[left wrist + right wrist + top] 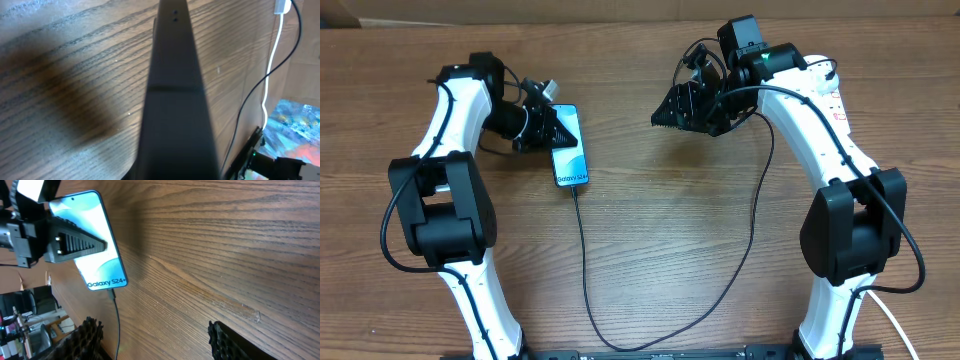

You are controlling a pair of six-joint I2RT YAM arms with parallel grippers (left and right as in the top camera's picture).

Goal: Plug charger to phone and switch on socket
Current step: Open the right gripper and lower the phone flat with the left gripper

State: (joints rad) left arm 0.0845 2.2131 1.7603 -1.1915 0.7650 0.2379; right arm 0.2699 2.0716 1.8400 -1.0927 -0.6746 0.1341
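Observation:
The phone's edge (572, 186) hangs above the tabletop, its shadow apart from it, so my left gripper lowers the phone first and it is too early to release.
The phone (571, 152) lies left of centre, its screen reading "Galaxy S24+". It also shows in the right wrist view (102, 262). My left gripper (552, 127) is shut on the phone's left long side, near the middle, and one finger lies across the screen. In the left wrist view the phone (175, 100) is a dark edge-on band. The charger (585, 270), a thin black cable, has its tip in the phone's bottom edge (118, 325) and loops along the table's front. My right gripper (663, 118) is open and empty, above bare wood right of the phone (155, 342). The socket is at the upper right, partly behind my right arm.
A thick white cord (270, 65) runs from the socket over the table. A bit of white cord (892, 322) shows at the bottom right. A black rail (650, 353) lines the table's front edge.

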